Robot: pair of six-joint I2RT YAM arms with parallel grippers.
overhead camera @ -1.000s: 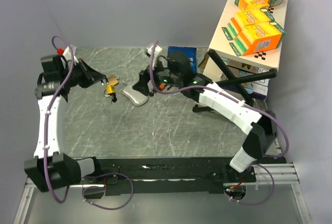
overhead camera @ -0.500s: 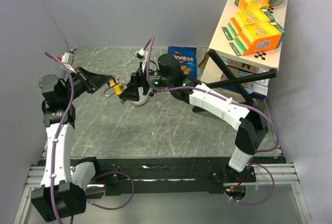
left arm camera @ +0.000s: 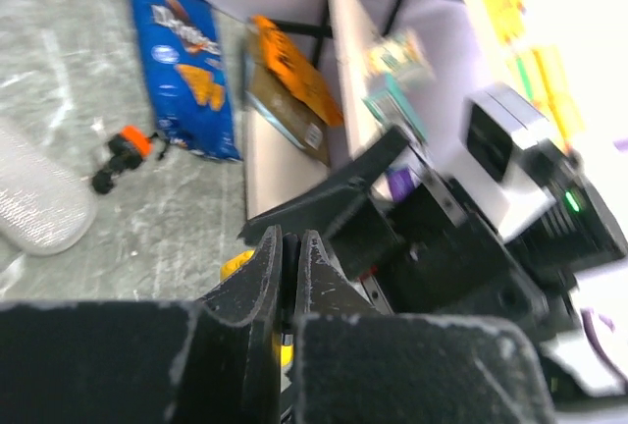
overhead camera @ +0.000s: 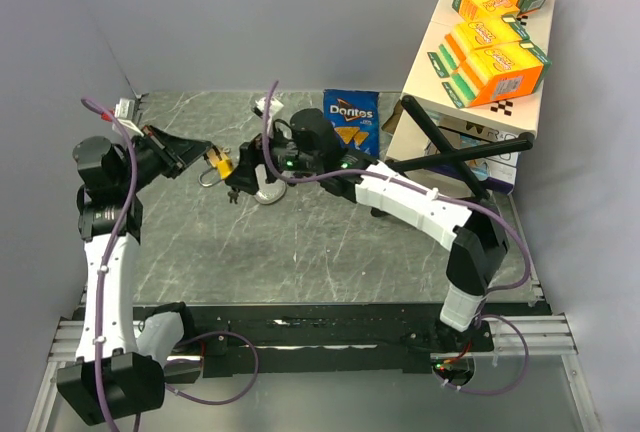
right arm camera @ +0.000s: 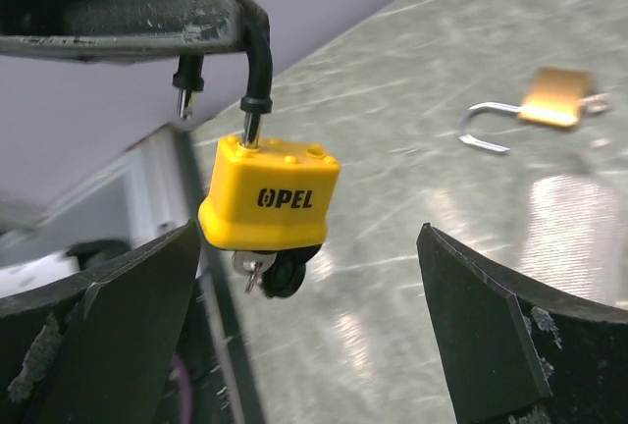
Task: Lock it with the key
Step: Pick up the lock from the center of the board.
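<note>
I will grab the yellow padlock's body [overhead camera: 222,164] [right arm camera: 269,196] by its sides with my right gripper next. The shackle and key stay free that way to lock it.
A yellow padlock [right arm camera: 270,203] marked OPEL hangs in the air by its black shackle [right arm camera: 257,66]. My left gripper [left arm camera: 289,242] is shut on that shackle, and one shackle leg stands out of the lock body. A key with a black head [right arm camera: 285,272] sticks out of the lock's underside. My right gripper [right arm camera: 306,238] is open, its fingers [right arm camera: 118,316] wide apart on either side of the lock and touching neither lock nor key. From above, the yellow padlock [overhead camera: 224,165] hangs at mid-left, between the left gripper [overhead camera: 205,154] and the right gripper [overhead camera: 240,177].
A brass padlock [right arm camera: 552,98] with an open shackle lies on the marble table [overhead camera: 330,242]. A grey oval pad [overhead camera: 266,193] lies below the right wrist. A Doritos bag [overhead camera: 351,116] is at the back; orange boxes [overhead camera: 492,47] sit on a white shelf with a black frame [overhead camera: 465,152].
My left arm has swung the yellow padlock up and to the right. My right gripper has moved left, over the grey pad, to stand around the padlock.
</note>
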